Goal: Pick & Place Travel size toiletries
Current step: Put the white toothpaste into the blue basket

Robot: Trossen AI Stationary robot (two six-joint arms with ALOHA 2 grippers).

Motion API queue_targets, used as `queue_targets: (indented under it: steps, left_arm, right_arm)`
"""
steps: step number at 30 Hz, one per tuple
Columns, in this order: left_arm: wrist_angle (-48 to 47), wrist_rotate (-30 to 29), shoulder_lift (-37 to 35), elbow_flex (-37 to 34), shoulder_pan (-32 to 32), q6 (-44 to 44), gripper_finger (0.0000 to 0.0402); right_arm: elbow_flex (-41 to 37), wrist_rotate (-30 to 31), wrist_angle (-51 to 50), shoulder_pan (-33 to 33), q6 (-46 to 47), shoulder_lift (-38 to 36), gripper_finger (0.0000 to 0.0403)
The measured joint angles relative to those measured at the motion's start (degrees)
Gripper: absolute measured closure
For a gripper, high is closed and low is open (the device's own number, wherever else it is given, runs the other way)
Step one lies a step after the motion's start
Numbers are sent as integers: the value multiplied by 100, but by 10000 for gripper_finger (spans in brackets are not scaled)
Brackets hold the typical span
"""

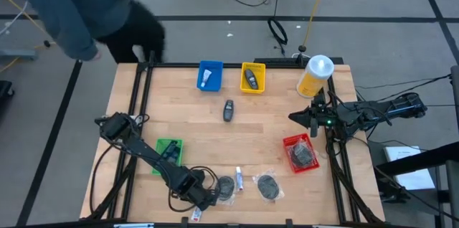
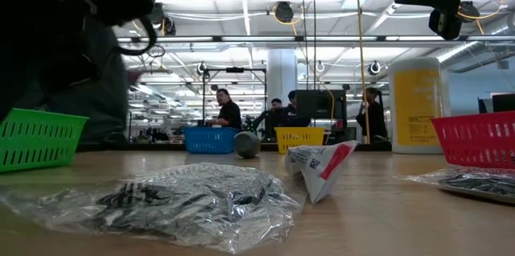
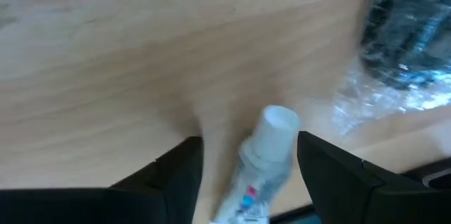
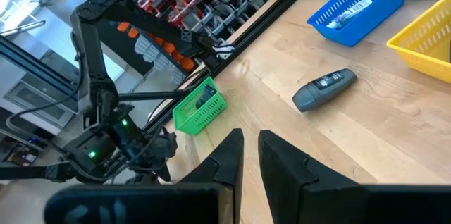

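Note:
My left gripper should close now, because its fingers are level with its white cap [image 3: 273, 134] in the left wrist view. Closing now would hold the tube [image 3: 249, 194].
A small white tube [image 3: 259, 164] with a white cap lies on the wooden table by its near edge [image 1: 195, 216]. My left gripper [image 3: 248, 141] hangs over it, pointing steeply down and open, one finger on each side of the tube's cap end without touching it. Another white tube [image 1: 239, 179] lies between two plastic packets, and shows in the low view too [image 2: 320, 167]. One more tube [image 1: 207, 77] lies in the blue bin [image 1: 210, 65] at the far side. My right gripper [image 1: 294, 117] hangs shut above the table's right part, away from all tubes.
A yellow bin [image 1: 252, 77] and a yellow bottle [image 1: 315, 75] stand at the far side, a red bin [image 1: 300, 153] right, a green bin [image 1: 169, 155] left. A dark key fob [image 1: 228, 110] lies mid-table. Crinkly packets [image 1: 269, 186] lie near the front. A person [image 1: 86, 13] stands at the far left corner.

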Motion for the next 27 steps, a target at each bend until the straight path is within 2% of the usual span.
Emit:
queue_targets:
  steps: [7, 16, 20, 23, 27]
  left_arm:
    - [-12, 30, 39, 9, 21, -33, 183]
    - [-125, 87, 44, -2, 25, 165, 301]
    - [-127, 87, 41, 0, 41, 304, 338]
    - [-114, 95, 45, -2, 63, 369, 345]
    - [-93, 81, 30, -3, 82, 446, 332]
  right_arm:
    - [0, -2, 2, 0, 0, 0, 365]
    - [0, -4, 2, 0, 0, 0, 365]
    - [0, -4, 2, 0, -2, 0, 365]
    - [0, -7, 2, 0, 0, 0, 365]
    - [0, -9, 2, 0, 0, 0, 365]
